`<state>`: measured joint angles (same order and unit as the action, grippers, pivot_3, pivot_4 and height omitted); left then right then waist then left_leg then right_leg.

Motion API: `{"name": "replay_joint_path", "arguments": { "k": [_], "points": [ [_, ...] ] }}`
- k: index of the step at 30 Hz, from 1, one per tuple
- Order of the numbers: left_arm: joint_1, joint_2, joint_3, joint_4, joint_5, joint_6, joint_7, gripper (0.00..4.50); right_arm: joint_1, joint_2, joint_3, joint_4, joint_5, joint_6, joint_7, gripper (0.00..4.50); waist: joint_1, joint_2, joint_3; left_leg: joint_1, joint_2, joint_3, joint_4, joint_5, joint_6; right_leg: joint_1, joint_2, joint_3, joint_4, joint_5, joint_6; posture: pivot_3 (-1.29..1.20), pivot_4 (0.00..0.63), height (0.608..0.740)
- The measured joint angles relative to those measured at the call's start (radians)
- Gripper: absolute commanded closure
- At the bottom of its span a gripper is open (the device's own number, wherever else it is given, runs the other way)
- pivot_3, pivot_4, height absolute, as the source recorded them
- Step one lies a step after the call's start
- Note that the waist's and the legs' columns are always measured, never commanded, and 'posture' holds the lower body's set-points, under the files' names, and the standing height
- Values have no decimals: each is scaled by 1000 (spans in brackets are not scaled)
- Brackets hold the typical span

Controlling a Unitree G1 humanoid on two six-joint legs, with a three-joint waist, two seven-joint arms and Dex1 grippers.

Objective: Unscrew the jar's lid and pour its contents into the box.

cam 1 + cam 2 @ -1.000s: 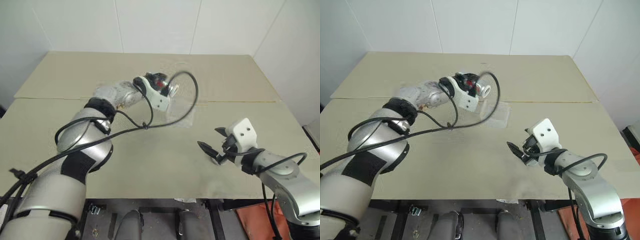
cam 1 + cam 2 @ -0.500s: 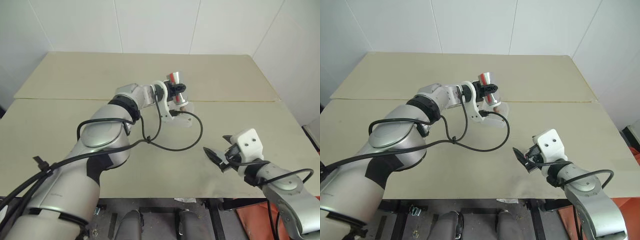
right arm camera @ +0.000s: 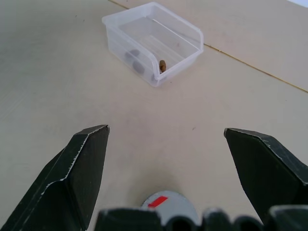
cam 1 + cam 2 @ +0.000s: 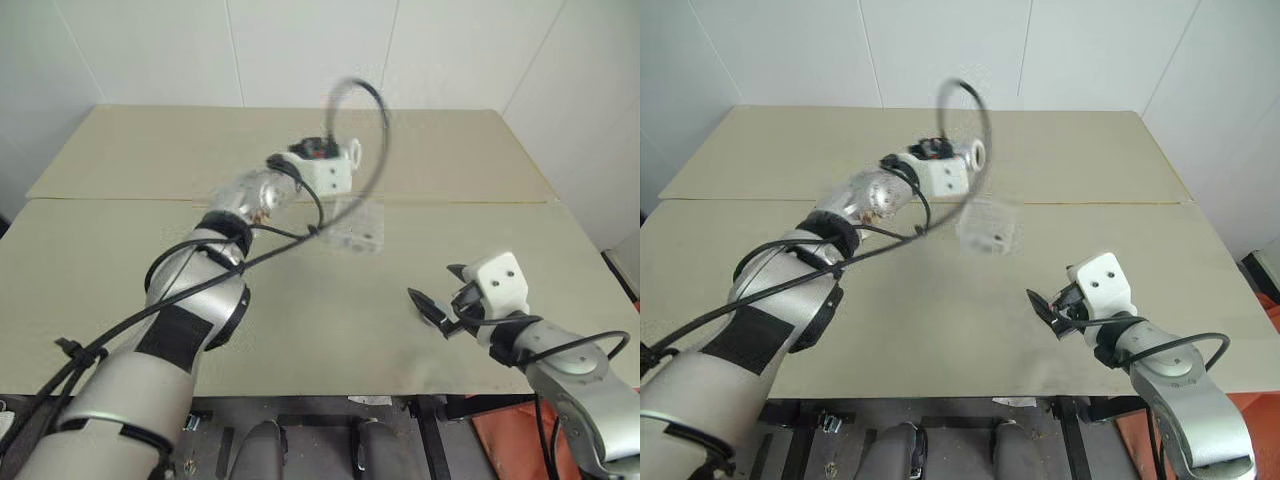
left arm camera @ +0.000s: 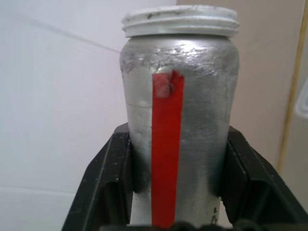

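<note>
The jar's white neck (image 4: 355, 153) (image 5: 180, 21) points sideways above the table, so my left gripper now keeps hold of the jar until it is upright and lower down.
My left gripper (image 5: 178, 134) is shut on the jar (image 5: 178, 96), a silvery cylinder with a red stripe and a white threaded neck, with no lid on it. In the head views that gripper (image 4: 322, 152) hangs in the air just behind the box (image 4: 357, 226), a clear low plastic container on the table. Several small dark bits of the contents (image 3: 137, 63) lie inside the box (image 3: 185, 33). My right gripper (image 4: 440, 298) stands open near the table's front right. Close under it lies the lid (image 3: 168, 204), a flat grey disc with a red mark.
The beige table (image 4: 300, 320) runs wide around the box, and a seam (image 4: 480, 202) crosses it behind the box. A black cable (image 4: 360, 120) loops up from the left wrist above the box. White walls close the back and right.
My left arm has swung the jar up from neck-down over the box to roughly level, and its cable has whipped upward. The right gripper has stayed in place, open.
</note>
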<state>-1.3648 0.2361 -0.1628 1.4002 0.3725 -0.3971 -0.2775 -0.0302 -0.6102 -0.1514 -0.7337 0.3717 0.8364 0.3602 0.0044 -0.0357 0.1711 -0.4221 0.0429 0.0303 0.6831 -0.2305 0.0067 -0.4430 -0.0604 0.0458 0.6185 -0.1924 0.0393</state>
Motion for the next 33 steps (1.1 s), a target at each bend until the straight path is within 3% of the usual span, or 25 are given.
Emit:
{"name": "replay_joint_path", "arguments": {
  "k": [3,6,15,26,33],
  "points": [
    [67,-4,207,-53,-226,35,-148,2509,-23,0,4,31,-1,-2,12,51,0,0,0,3,0,0,1,0,0,3,0,0,1,0,0,0,150,740],
    [175,-20,286,-142,-339,18,-235,2509,-48,0,23,58,-6,-14,21,51,1,1,-1,6,0,0,1,0,0,5,0,1,2,0,0,0,150,740],
    [541,-106,314,-444,-438,-6,-211,2509,-81,0,74,115,-32,-45,45,51,-1,1,-1,8,0,0,4,0,0,6,0,2,8,1,-1,0,150,740],
    [665,-101,296,-540,-454,34,-145,2509,-94,-5,94,136,-54,-50,66,51,-7,1,-1,16,0,0,4,2,1,13,1,2,8,-1,1,0,150,740],
    [708,-95,292,-540,-455,55,-162,205,-93,-7,94,136,-69,-51,75,0,-15,1,-1,19,0,0,4,2,1,17,1,1,7,-2,3,0,150,740]
  ]
}}
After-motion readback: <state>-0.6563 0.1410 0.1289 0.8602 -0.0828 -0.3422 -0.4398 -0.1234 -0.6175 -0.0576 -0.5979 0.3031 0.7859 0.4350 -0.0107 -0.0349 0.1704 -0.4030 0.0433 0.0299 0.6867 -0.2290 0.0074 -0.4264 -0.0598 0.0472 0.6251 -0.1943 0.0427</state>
